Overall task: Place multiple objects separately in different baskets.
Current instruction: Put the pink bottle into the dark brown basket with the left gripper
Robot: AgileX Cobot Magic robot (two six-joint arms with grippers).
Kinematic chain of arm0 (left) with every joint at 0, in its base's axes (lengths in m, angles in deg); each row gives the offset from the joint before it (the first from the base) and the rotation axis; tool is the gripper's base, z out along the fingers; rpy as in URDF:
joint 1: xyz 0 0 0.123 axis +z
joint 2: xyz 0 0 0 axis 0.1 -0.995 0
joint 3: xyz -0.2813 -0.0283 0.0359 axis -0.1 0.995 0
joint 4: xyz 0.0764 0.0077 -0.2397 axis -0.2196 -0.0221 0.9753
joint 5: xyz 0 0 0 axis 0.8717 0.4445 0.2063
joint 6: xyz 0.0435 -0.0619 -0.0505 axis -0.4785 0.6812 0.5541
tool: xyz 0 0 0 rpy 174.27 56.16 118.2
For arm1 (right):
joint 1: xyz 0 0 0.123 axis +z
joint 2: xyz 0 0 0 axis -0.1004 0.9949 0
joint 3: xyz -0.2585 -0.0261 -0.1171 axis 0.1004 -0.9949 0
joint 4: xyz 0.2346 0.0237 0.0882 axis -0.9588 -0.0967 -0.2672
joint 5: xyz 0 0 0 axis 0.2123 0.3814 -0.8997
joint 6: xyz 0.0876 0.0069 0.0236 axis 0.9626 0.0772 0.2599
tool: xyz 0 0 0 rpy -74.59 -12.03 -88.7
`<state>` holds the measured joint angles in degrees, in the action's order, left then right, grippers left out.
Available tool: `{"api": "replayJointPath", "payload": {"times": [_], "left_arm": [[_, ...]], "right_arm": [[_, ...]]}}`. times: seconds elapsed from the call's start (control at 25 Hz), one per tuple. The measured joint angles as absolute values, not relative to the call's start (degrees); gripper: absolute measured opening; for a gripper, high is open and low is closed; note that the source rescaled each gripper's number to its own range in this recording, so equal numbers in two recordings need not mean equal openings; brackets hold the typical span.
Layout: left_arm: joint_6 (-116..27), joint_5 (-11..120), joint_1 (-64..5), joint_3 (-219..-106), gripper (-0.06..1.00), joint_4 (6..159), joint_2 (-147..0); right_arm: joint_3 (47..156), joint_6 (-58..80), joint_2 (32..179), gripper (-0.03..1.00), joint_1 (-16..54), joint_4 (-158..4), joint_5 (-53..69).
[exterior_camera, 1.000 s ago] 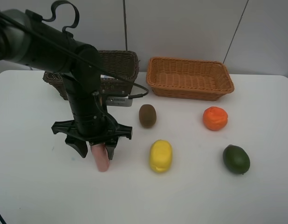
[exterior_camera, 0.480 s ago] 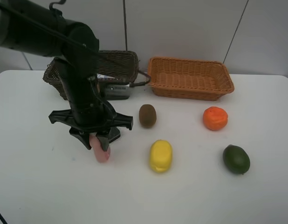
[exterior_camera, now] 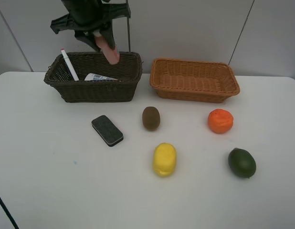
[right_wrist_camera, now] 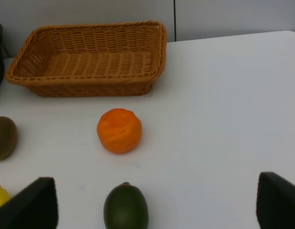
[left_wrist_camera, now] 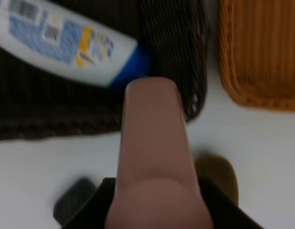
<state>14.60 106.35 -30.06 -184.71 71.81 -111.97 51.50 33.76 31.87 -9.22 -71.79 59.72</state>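
Note:
The small pink bottle's base is still hanging above the bottom of the dark brown basket. My left gripper should keep holding the bottle and lower it about 5 cm first, because it would drop if I opened now.
My left gripper [exterior_camera: 100,34] is shut on the small pink bottle [exterior_camera: 110,51] and holds it high above the dark brown basket [exterior_camera: 92,90]. That basket holds the white marker [exterior_camera: 69,65] and the white shampoo bottle [exterior_camera: 100,77]. In the left wrist view the pink bottle [left_wrist_camera: 154,152] hangs over the basket's near corner [left_wrist_camera: 173,52], beside the shampoo bottle [left_wrist_camera: 61,45]. The black eraser [exterior_camera: 107,130], kiwi [exterior_camera: 151,118], lemon [exterior_camera: 164,159], orange [exterior_camera: 220,120] and lime [exterior_camera: 242,162] lie on the table. The light basket [exterior_camera: 194,78] is empty. My right gripper [right_wrist_camera: 154,183] is open in front of the orange [right_wrist_camera: 119,130] and lime [right_wrist_camera: 126,207].
The white table [exterior_camera: 42,181] ends at a grey wall right behind both baskets. The two baskets stand side by side at the back with a narrow gap between them. The right arm does not show in the exterior view.
My left gripper has lifted the pink bottle off the table and carried it up and back over the dark basket. The eraser, hidden by the arm before, now shows.

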Motion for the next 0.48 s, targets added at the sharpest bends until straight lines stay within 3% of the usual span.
{"api": "replayJointPath", "payload": {"times": [0.32,0.4,0.48], "left_arm": [[14.3,105.0,-24.7,-197.9,0.3,69.6,-126.9],[14.3,105.1,-24.5,-199.0,0.5,69.6,-128.2],[14.8,105.3,-24.4,-199.4,0.78,70.4,-128.4]], "right_arm": [[51.5,33.8,31.9,0.96,-9.2,-71.8,59.7],[51.5,33.8,31.9,0.96,-9.2,-71.8,59.7],[51.5,33.8,31.9,0.96,-9.2,-71.8,59.7]]}}
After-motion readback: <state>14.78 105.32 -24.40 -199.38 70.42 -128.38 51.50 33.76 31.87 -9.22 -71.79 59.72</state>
